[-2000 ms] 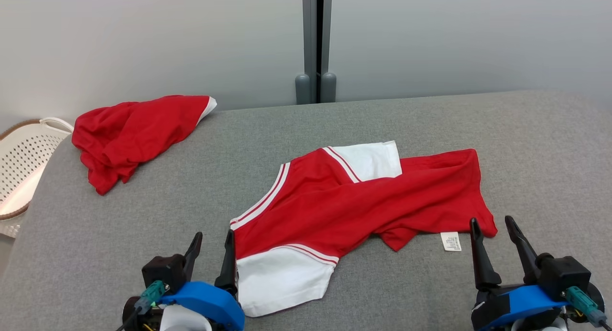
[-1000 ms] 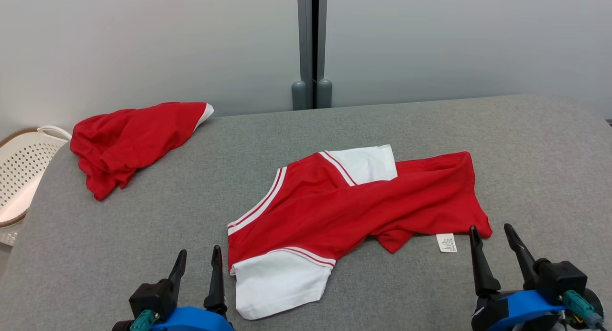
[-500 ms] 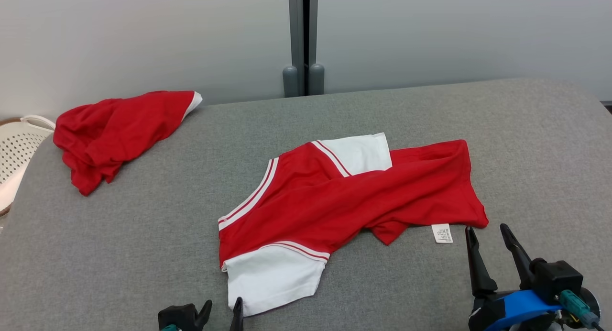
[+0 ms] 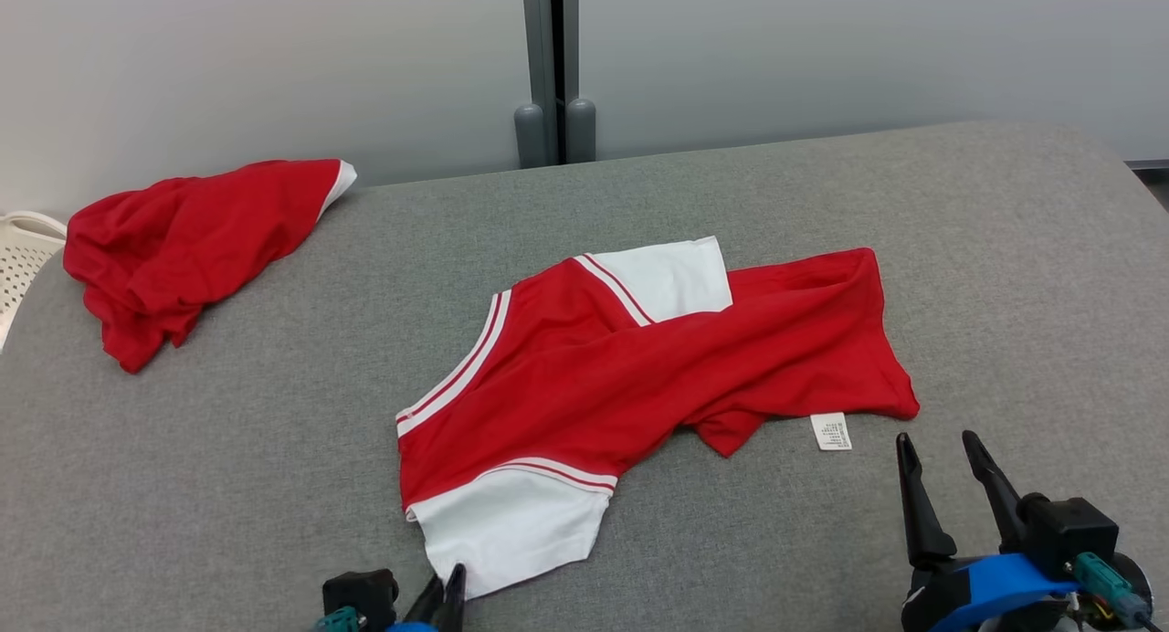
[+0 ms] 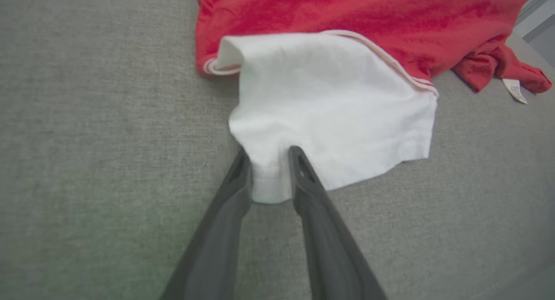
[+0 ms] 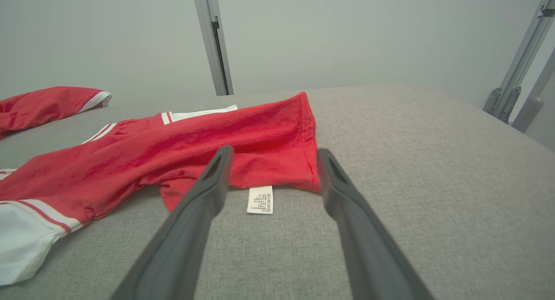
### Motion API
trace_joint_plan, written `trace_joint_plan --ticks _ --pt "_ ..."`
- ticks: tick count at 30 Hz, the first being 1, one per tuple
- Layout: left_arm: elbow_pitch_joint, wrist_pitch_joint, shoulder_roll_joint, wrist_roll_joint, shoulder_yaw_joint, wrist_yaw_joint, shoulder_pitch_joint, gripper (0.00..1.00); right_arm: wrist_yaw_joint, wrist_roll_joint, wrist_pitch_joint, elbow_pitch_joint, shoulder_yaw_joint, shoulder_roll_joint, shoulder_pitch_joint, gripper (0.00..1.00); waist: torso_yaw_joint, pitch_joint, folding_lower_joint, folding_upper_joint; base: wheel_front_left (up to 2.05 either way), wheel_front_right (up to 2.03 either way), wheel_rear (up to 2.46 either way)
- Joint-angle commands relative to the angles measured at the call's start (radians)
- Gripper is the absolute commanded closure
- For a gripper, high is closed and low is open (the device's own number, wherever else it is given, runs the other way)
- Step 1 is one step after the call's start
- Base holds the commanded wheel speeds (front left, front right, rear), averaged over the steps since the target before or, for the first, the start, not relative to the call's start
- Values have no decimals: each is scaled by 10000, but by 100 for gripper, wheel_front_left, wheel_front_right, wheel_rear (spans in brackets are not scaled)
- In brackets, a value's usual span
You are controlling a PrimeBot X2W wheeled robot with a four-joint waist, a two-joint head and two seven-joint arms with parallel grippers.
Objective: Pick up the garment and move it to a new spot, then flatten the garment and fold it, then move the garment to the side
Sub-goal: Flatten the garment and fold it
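Observation:
The robot's right gripper should next grab the corner of the shirt's hem, next to the white label, to flatten and fold the red shirt.
The garment, a red shirt with white sleeves and red-and-white trim, lies spread and creased on the middle of the grey padded table. My left gripper is at the near corner of its white sleeve. In the left wrist view that gripper straddles the corner, half closed, with a gap still between the fingers and white cloth lying in it. My right gripper stands open just short of the red hem, its fingers just right of the white label.
A second red garment lies crumpled at the table's far left corner. A white perforated basket sits beyond the left edge. A grey post rises against the wall behind. The table's right and near left show bare grey padding.
The camera has shifted, sliding the scene left and up. My left gripper has dropped low, reached the white sleeve's corner and narrowed its fingers around it. The right gripper stays open.

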Motion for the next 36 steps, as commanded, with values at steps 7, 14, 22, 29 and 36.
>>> trace_joint_plan --ticks 7,14,22,29,36 --pt "-131 -219 -9 34 -264 -92 -307 100 3 -510 -46 1254 -1241 -45 -445 0 513 128 -1 -1 0 0 0" --pt "-844 -302 160 182 -340 52 -508 100 3 -1669 132 3206 -3128 -45 -1881 0 1280 556 -1 -1 0 0 0" --pt "-1716 -102 173 189 -492 111 -579 100 1 -3122 286 4949 -4999 -52 -3513 0 1813 1077 -1 -1 0 0 0" --pt "-2220 -93 228 116 -476 214 -593 100 1 -4179 585 6129 -5904 -48 -4441 4 1805 1340 -1 -1 0 0 0" --pt "-2524 -155 283 28 -427 254 -671 100 3 -4217 659 7466 -5789 -9 -5206 100 1547 1460 -1 -1 0 0 0"
